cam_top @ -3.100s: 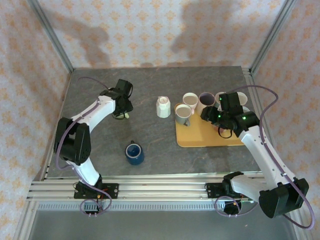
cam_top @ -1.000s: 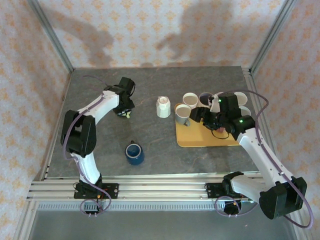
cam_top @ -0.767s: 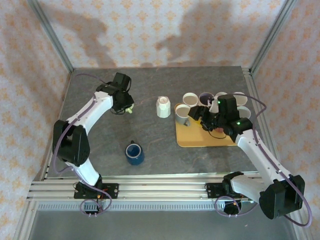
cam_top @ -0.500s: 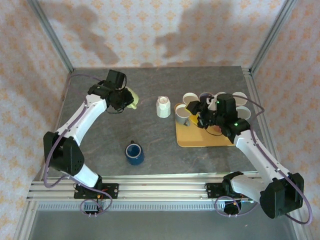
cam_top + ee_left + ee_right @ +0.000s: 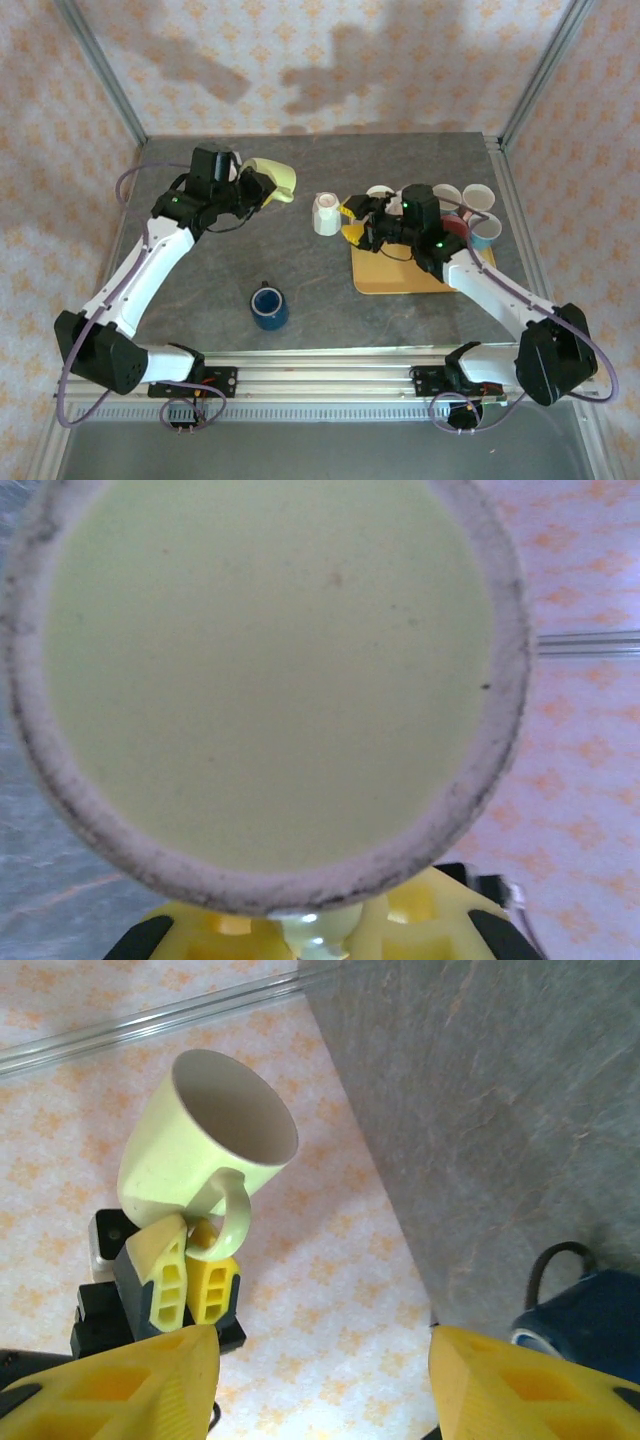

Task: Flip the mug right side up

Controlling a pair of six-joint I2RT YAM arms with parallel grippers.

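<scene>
My right gripper should grab the pale yellow-green mug next, by its handle (image 5: 236, 1214), from the side with the mug's opening. The mug's base then stays free to stand upright.
The pale yellow-green mug (image 5: 273, 180) hangs in the air above the table's back left, tipped on its side with its mouth toward the right. My left gripper (image 5: 253, 189) is shut on its handle. In the left wrist view the mug's base (image 5: 270, 670) is close up, with the handle pinched in the left gripper (image 5: 320, 935). The right wrist view shows the mug (image 5: 205, 1150) with its mouth open to the camera and yellow fingers (image 5: 185, 1275) clamped on its handle. My right gripper (image 5: 356, 221) stands open at the tray's left edge, holding nothing and apart from the mug.
A white mug (image 5: 326, 214) stands upside down beside the orange tray (image 5: 400, 278). Several mugs crowd the tray's back. A blue mug (image 5: 268, 305) stands upside down near the front, also in the right wrist view as the blue mug (image 5: 580, 1310).
My left arm lifted the mug off the table, swung it back and up, and tipped it sideways. My right gripper moved left across the tray toward the white mug, its jaws narrowing slightly.
</scene>
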